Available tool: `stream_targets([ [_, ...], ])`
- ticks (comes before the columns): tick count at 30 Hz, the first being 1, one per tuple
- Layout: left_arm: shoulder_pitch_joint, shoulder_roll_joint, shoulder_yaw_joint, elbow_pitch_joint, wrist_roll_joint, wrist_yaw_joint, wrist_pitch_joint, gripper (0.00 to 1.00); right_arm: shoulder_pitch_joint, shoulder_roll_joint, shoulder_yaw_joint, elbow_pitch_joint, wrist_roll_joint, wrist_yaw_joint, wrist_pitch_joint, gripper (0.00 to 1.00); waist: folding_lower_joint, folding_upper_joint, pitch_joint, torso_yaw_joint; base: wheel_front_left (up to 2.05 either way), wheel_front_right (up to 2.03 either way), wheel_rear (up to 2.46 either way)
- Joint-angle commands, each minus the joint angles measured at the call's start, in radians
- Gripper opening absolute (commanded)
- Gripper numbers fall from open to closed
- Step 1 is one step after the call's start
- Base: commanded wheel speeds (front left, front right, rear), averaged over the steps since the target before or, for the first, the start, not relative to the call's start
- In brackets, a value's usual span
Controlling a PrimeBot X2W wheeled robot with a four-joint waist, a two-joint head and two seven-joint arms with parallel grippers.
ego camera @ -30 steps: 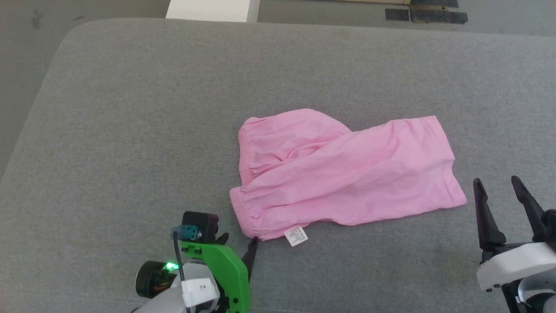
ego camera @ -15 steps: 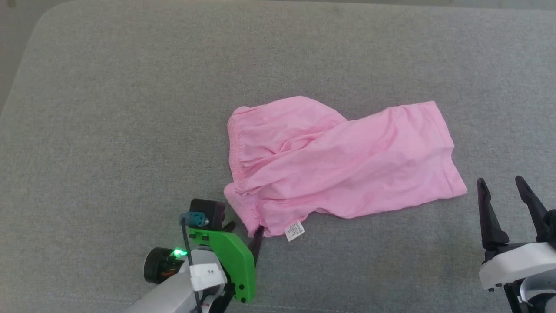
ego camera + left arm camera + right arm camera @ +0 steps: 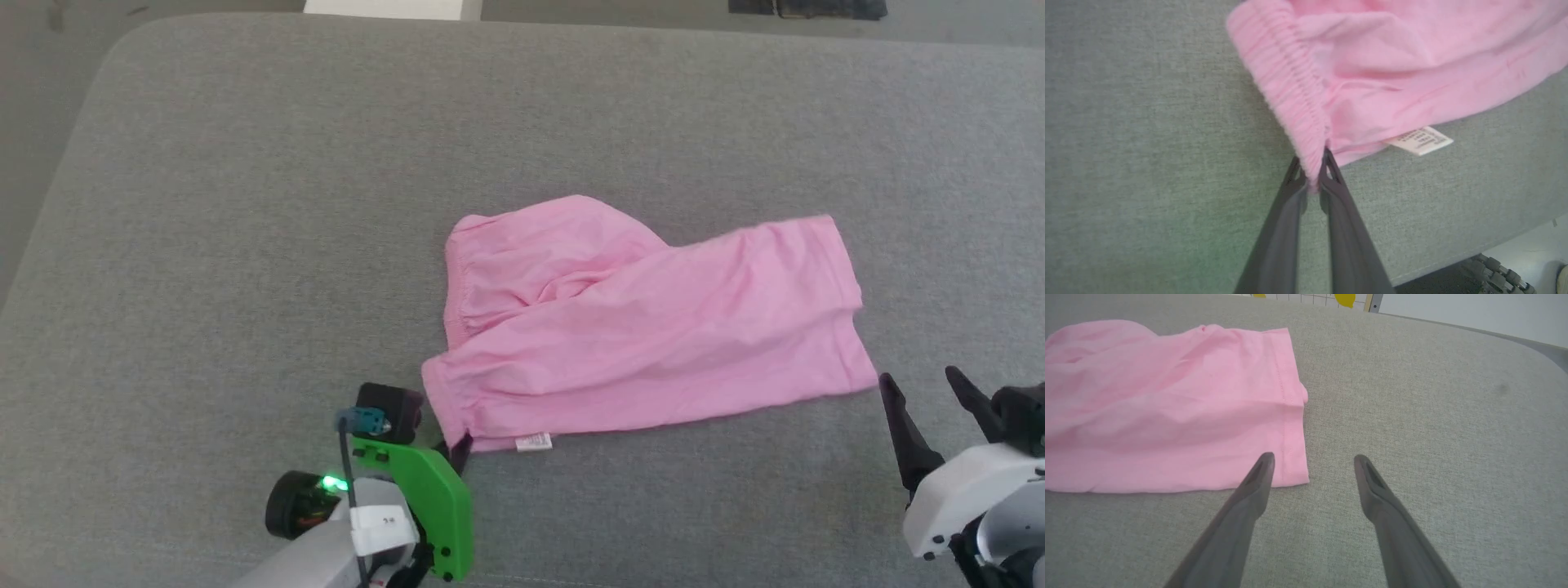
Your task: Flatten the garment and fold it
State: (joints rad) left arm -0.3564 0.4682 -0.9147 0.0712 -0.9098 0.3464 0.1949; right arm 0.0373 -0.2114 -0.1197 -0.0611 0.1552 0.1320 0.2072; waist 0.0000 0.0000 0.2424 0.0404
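I will grab the hem corner of the leg opening (image 3: pixel 865 377) with my right gripper next, to fold the pink shorts (image 3: pixel 647 323).
The garment (image 3: pixel 645 327), pink shorts, lies rumpled on the grey cushion (image 3: pixel 245 204), waistband to the left and leg hem to the right. My left gripper (image 3: pixel 459 447) is shut on the near corner of the gathered waistband (image 3: pixel 1290 98), its tips pinching the elastic beside the white tag (image 3: pixel 1421 141). The garment (image 3: pixel 1412 61) spreads away from the pinch. My right gripper (image 3: pixel 922 392) stands open just off the near right hem corner. In the right wrist view the garment (image 3: pixel 1167 408) lies ahead-left of the open right gripper (image 3: pixel 1312 461), whose left fingertip overlaps the hem edge.
The cushion's front edge (image 3: pixel 1453 265) runs close behind my left gripper, with floor below it. A white block (image 3: pixel 384 8) and dark items (image 3: pixel 804 8) sit on the floor beyond the far edge. A wall (image 3: pixel 1474 310) rises past the far side.
My left gripper has shut on the waistband corner, and the cloth there has pulled straighter with the tag shifted. My right gripper has moved lower in view, staying open. The head camera has shifted.
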Motion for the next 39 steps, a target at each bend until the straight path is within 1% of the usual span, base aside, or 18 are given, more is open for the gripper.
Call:
stream_targets([
  [1, 0.005, 0.017, 0.009, -0.015, 0.01, 0.01, -0.009, 0.0, -0.031, -0.013, 0.006, 0.005, 0.023, -0.001, 0.042, 1.0, 0.0, 0.0, -0.018, 0.021, 0.0, 0.0, 0.0],
  [3, 0.002, 0.029, 0.012, -0.042, 0.016, 0.016, -0.008, 0.0, -0.049, -0.034, 0.018, 0.015, 0.038, -0.001, 0.114, 1.0, 0.0, 0.0, -0.02, 0.028, 0.0, 0.0, 0.0],
  [6, -0.011, 0.044, 0.007, -0.086, 0.028, 0.018, 0.003, 0.0, -0.071, -0.081, 0.062, 0.048, 0.045, -0.001, 0.233, 1.0, 0.0, 0.0, -0.017, 0.039, 0.0, 0.0, 0.0],
  [10, -0.026, 0.048, -0.004, -0.118, 0.038, 0.018, 0.019, 0.0, -0.1, -0.078, 0.046, 0.097, 0.063, -0.001, 0.316, 1.0, 0.0, 0.0, -0.01, 0.05, 0.0, 0.0, 0.0],
  [12, -0.029, 0.049, -0.006, -0.128, 0.042, 0.021, 0.023, 0.0, -0.113, -0.061, 0.035, 0.12, 0.075, -0.001, 0.337, 1.0, 0.0, 0.0, -0.006, 0.052, 0.0, 0.0, 0.0],
  [18, -0.028, 0.052, -0.01, -0.145, 0.049, 0.031, 0.024, 0.0, -0.145, -0.043, 0.048, 0.16, 0.079, -0.001, 0.353, 1.0, 0.0, 0.0, 0.012, 0.055, 0.0, 0.0, 0.0],
  [25, -0.039, 0.059, -0.014, -0.152, 0.055, 0.027, 0.027, 0.0, -0.166, -0.05, 0.089, 0.202, 0.064, -0.001, 0.367, 1.0, 0.0, 0.0, 0.042, 0.064, 0.0, 0.0, 0.0],
  [26, -0.044, 0.059, -0.013, -0.151, 0.057, 0.026, 0.027, 0.0, -0.172, -0.054, 0.107, 0.22, 0.062, -0.001, 0.371, 1.0, 0.0, 0.0, 0.053, 0.068, 0.0, 0.0, 0.0],
  [27, -0.045, 0.06, -0.013, -0.149, 0.056, 0.025, 0.027, 0.0, -0.172, -0.056, 0.116, 0.227, 0.062, -0.001, 0.376, 0.86, 0.0, 0.0, 0.055, 0.069, 0.0, 0.0, 0.0],
  [28, -0.045, 0.06, -0.013, -0.147, 0.056, 0.024, 0.027, 0.0, -0.17, -0.059, 0.125, 0.231, 0.063, -0.001, 0.382, 0.28, 0.0, 0.0, 0.056, 0.071, 0.0, 0.0, 0.0],
  [29, -0.046, 0.061, -0.013, -0.145, 0.056, 0.023, 0.028, 0.0, -0.168, -0.062, 0.135, 0.234, 0.066, -0.001, 0.386, 0.0, 0.0, 0.0, 0.057, 0.073, 0.0, 0.0, 0.0],
  [33, -0.047, 0.068, -0.015, -0.129, 0.055, 0.016, 0.028, 0.0, -0.158, -0.074, 0.142, 0.229, 0.08, -0.001, 0.383, 0.0, 0.0, 0.0, 0.039, 0.072, 0.0, 0.0, 0.0],
  [39, -0.04, 0.097, -0.02, -0.123, 0.052, 0.005, 0.039, 0.0, -0.139, -0.1, 0.105, 0.169, 0.135, -0.001, 0.368, 0.0, 0.0, 0.0, -0.028, 0.053, 0.0, 0.0, 0.0],
])
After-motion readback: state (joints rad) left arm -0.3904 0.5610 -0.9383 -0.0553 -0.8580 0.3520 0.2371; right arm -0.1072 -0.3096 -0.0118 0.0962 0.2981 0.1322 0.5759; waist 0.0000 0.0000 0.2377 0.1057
